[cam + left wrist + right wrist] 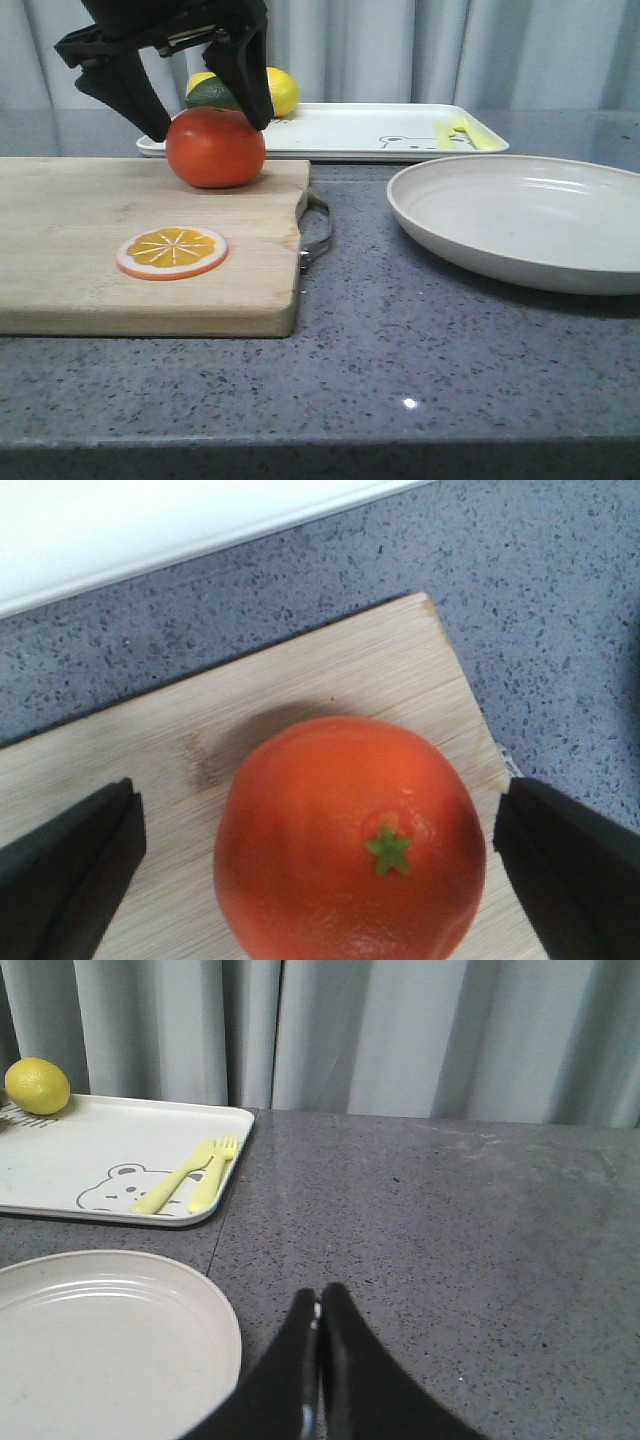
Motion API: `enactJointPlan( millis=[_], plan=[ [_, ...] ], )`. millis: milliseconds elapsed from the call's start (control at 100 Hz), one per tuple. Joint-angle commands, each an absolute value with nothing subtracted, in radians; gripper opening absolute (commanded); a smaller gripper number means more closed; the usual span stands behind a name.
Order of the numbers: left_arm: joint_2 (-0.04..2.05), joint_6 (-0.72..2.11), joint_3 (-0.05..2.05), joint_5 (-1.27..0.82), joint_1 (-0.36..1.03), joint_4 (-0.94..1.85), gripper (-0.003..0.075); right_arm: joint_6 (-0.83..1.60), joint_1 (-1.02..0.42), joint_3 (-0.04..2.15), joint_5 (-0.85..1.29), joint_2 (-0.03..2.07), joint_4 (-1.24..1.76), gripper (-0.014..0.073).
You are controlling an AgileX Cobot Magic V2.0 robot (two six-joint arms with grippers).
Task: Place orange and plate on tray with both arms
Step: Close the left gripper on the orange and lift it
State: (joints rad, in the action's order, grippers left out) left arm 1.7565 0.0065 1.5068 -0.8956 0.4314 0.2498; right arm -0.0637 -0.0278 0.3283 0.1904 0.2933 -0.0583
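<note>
The left gripper's fingers reach down beside the orange's sides, so the left gripper is ready to close. Closing now would hold the orange now.
The orange, a glossy red-orange fruit (215,148) (348,838), sits on the far right part of a wooden cutting board (140,240). My left gripper (208,128) (320,870) is open and straddles it from above, one black finger on each side, with gaps to the fruit in the left wrist view. The off-white plate (520,218) (100,1340) rests on the counter to the right. Behind both lies the white tray (350,130) (110,1160) with its bear drawing. My right gripper (318,1305) is shut and empty, just beside the plate's rim; it does not show in the front view.
A flat orange slice (172,251) lies on the board nearer the front. A yellow lemon (280,90) (37,1085) and a green fruit (212,94) sit at the tray's left end. The board's metal handle (318,230) points toward the plate. Grey curtains hang behind.
</note>
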Motion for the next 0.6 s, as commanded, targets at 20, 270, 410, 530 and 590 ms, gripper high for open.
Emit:
enactJointPlan(
  millis=[20, 270, 410, 530, 590],
  plan=[
    [1.718, 0.009, 1.539, -0.851, 0.438, 0.272, 0.0680, -0.063, -0.020, 0.364, 0.114, 0.310, -0.060, -0.0057],
    [1.733, 0.009, 1.539, -0.863, 0.438, 0.283, 0.0679, -0.063, -0.020, 0.364, 0.115, 0.310, -0.060, -0.0057],
    [1.733, 0.009, 1.539, -0.864, 0.438, 0.283, 0.0664, -0.063, -0.020, 0.364, 0.115, 0.310, -0.060, -0.0057],
    [1.733, 0.009, 1.539, -0.876, 0.438, 0.283, 0.0583, -0.063, -0.020, 0.364, 0.115, 0.310, -0.060, -0.0057],
    [1.733, 0.009, 1.539, -0.884, 0.438, 0.283, 0.0522, -0.063, -0.020, 0.364, 0.115, 0.310, -0.060, -0.0057]
  ],
)
